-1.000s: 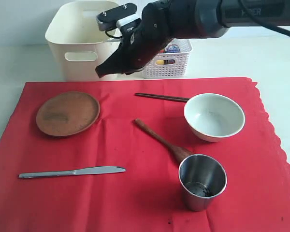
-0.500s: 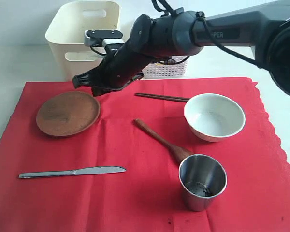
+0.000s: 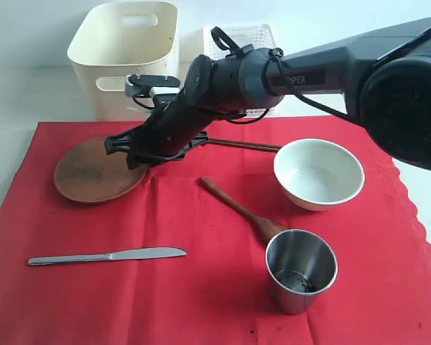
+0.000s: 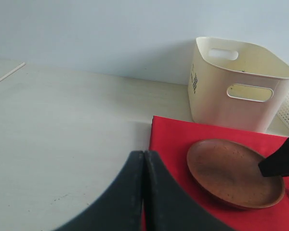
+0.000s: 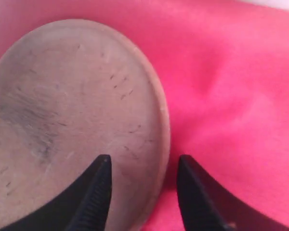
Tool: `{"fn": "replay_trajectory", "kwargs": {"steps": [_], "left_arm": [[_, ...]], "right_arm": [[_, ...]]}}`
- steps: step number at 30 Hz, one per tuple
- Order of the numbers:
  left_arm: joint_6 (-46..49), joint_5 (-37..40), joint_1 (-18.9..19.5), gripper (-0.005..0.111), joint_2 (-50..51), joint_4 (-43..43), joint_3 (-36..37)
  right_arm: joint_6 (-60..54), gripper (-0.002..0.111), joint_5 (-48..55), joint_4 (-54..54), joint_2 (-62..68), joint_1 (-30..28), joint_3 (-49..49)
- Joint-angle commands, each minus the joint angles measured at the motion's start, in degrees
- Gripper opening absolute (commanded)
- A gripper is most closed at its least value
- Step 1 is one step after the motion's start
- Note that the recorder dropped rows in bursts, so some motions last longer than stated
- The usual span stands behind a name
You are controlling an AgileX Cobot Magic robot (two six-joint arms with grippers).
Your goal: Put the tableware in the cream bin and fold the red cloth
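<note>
The brown plate spreads wider than the open fingers, so my right gripper will next grab the plate by its thin raised rim [image 3: 141, 172].
The brown plate [image 3: 90, 175] lies at the far left of the red cloth [image 3: 201, 295]. My right gripper [image 3: 126, 152] has reached across to the plate's right rim. In the right wrist view that gripper [image 5: 143, 166] is open, one finger over the plate [image 5: 72, 110] and the other over the cloth [image 5: 231, 96]. The white bowl [image 3: 318, 174], wooden spoon [image 3: 237, 208], chopsticks [image 3: 241, 144], steel cup [image 3: 300, 269] and knife [image 3: 108, 255] lie on the cloth. The cream bin [image 3: 122, 57] stands behind the plate. My left gripper [image 4: 143, 155] is shut and empty, left of the cloth [image 4: 168, 139].
A white lattice basket [image 3: 237, 32] stands behind the right arm, beside the cream bin. The pale table [image 4: 62, 130] extends left of the cloth. In the left wrist view the bin [image 4: 236, 82] stands behind the plate [image 4: 233, 171].
The right arm has swung left and down from in front of the bins to the plate's right rim. The tableware has not moved.
</note>
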Motion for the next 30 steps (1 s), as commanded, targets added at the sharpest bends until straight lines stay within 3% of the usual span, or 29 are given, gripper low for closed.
{"fn": "replay_trajectory", "kwargs": {"steps": [1,4,11,19,30], "left_arm": [[-0.21,-0.22,0.11,0.001,-0.37,-0.17,0.00],[-0.21,-0.22,0.11,0.001,-0.37,-0.17,0.00],[-0.21,-0.22,0.11,0.001,-0.37,-0.17,0.00],[-0.21,-0.22,0.11,0.001,-0.37,-0.17,0.00],[-0.21,-0.22,0.11,0.001,-0.37,-0.17,0.00]], "right_arm": [[-3.30,0.043,-0.48,0.45,0.88,1.37,-0.40],[-3.68,0.038,-0.77,0.43,1.25,1.63,-0.40],[-3.45,0.001,-2.31,0.43,1.25,1.63,-0.40],[-3.45,0.000,-0.37,-0.09,-1.10,1.31,-0.40],[-3.68,0.000,10.21,0.00,-6.42,-4.10,-0.40]]}}
